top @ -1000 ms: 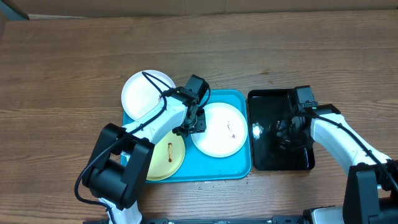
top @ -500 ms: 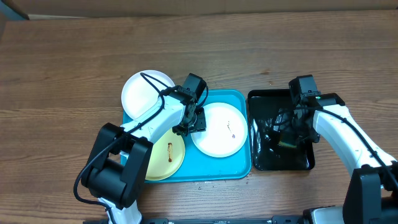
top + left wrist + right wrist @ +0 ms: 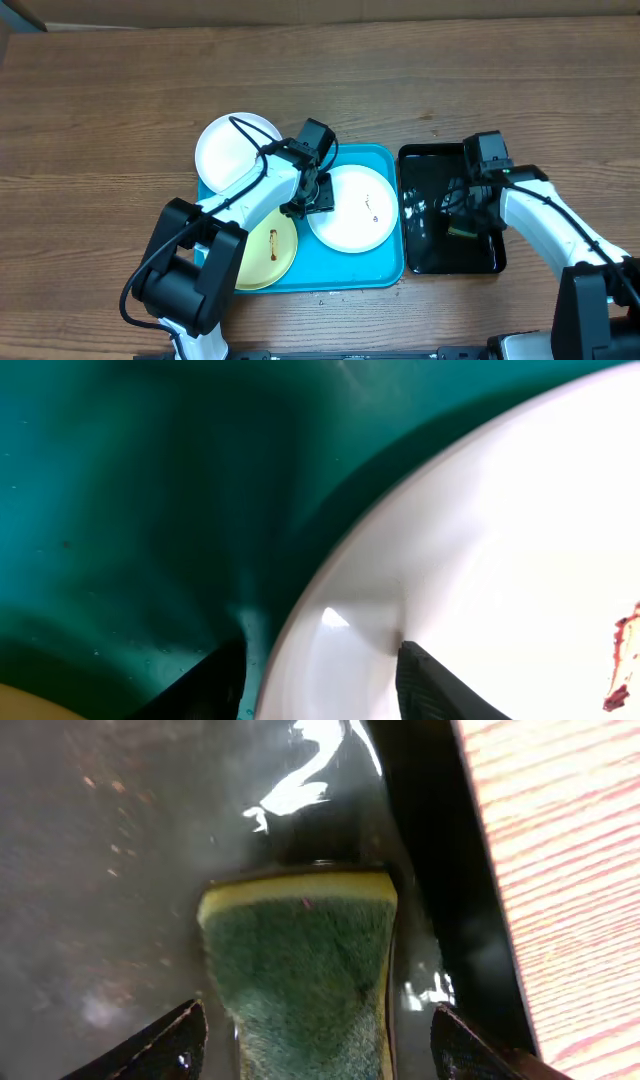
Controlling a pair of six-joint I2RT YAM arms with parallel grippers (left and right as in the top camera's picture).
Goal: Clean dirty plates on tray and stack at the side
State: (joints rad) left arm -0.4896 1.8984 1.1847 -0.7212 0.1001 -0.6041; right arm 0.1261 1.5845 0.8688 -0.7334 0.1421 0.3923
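Observation:
I should next grab the smeared white plate's rim with my left gripper, away from the black tray, so its smeared side stays open to clean before stacking.
The turquoise tray [image 3: 385, 262] holds a white plate [image 3: 352, 215] with a small brown smear and a pale yellow-green plate [image 3: 262, 255] with a brown smear. A second white plate [image 3: 235, 150] overlaps the tray's far left corner. My left gripper [image 3: 315, 198] is open, its jaws astride the left rim of the white plate [image 3: 520, 540], one finger on the tray [image 3: 130, 510] side. My right gripper [image 3: 466, 212] is open over the black tray, its fingers either side of the green-yellow sponge [image 3: 300, 960], with gaps on both sides.
The glossy black tray [image 3: 430, 255] sits right of the turquoise tray, wet and reflective, with the sponge [image 3: 462, 232] in it. Bare wooden table surrounds both trays. A cardboard wall runs along the far edge.
My right arm shifted slightly away and back over the black tray, and the sponge now shows below the gripper. My left arm has barely moved.

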